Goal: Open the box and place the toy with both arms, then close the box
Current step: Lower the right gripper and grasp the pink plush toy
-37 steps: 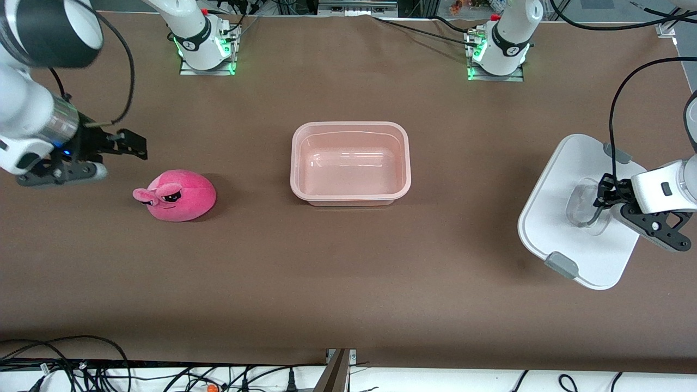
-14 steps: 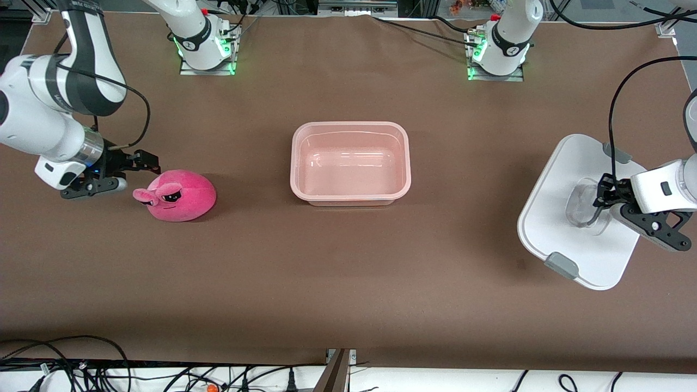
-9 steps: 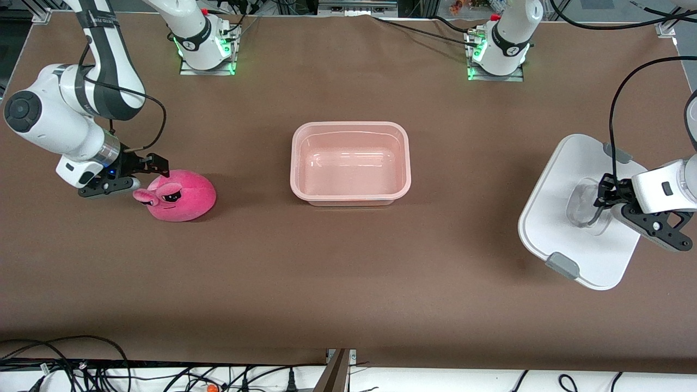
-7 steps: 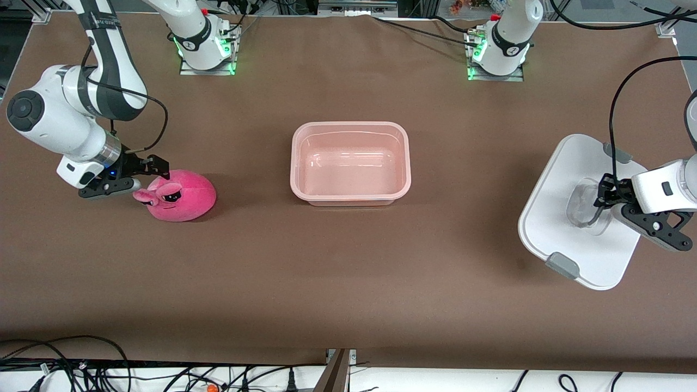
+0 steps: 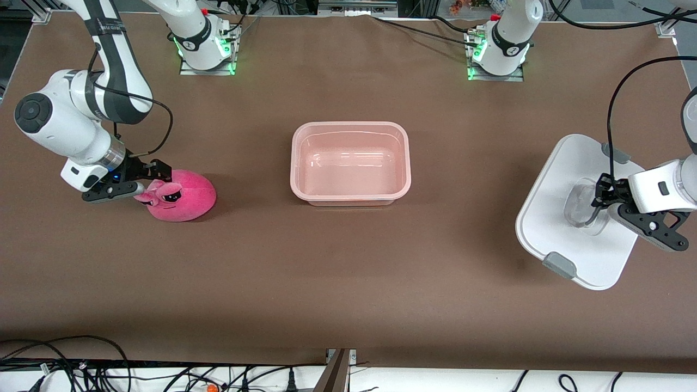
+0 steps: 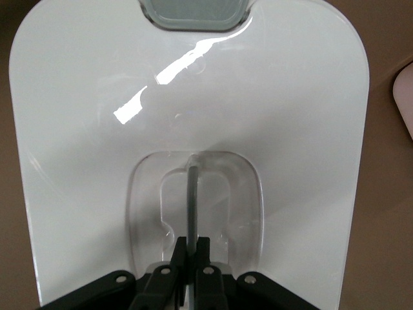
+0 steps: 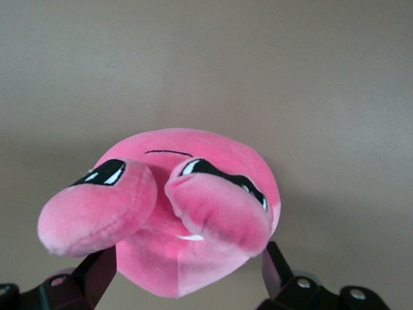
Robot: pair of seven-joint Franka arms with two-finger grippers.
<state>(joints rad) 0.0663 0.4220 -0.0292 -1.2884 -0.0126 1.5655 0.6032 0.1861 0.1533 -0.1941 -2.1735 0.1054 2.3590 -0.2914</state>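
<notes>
The plush toy needs to go into the open pinkish box, so my right gripper will next grab it by its face end (image 5: pixel 163 195) (image 7: pixel 177 229) to place it there.
The hot-pink plush toy (image 5: pixel 185 196) lies on the table toward the right arm's end. My right gripper (image 5: pixel 148 182) is open, with a finger on each side of the toy's face end, by the ears. In the right wrist view the toy (image 7: pixel 193 187) fills the gap of that gripper (image 7: pixel 187 268). The open pinkish box (image 5: pixel 297 163) stands empty mid-table. My left gripper (image 5: pixel 600 198) is shut on the clear handle (image 5: pixel 578 204) of the white lid (image 5: pixel 561 174) at the left arm's end. The left wrist view shows that gripper (image 6: pixel 191 248) pinching the handle's bar (image 6: pixel 192 194).
The lid has grey clips (image 5: pixel 556 265) on its sides, one also seen in the left wrist view (image 6: pixel 193 10). The arm bases (image 5: pixel 204 46) stand along the table edge farthest from the front camera. Cables (image 5: pixel 81 365) lie along the nearest edge.
My right gripper has come down and moved in on the toy until its open fingers straddle the face end. The lid in my left gripper has hardly moved.
</notes>
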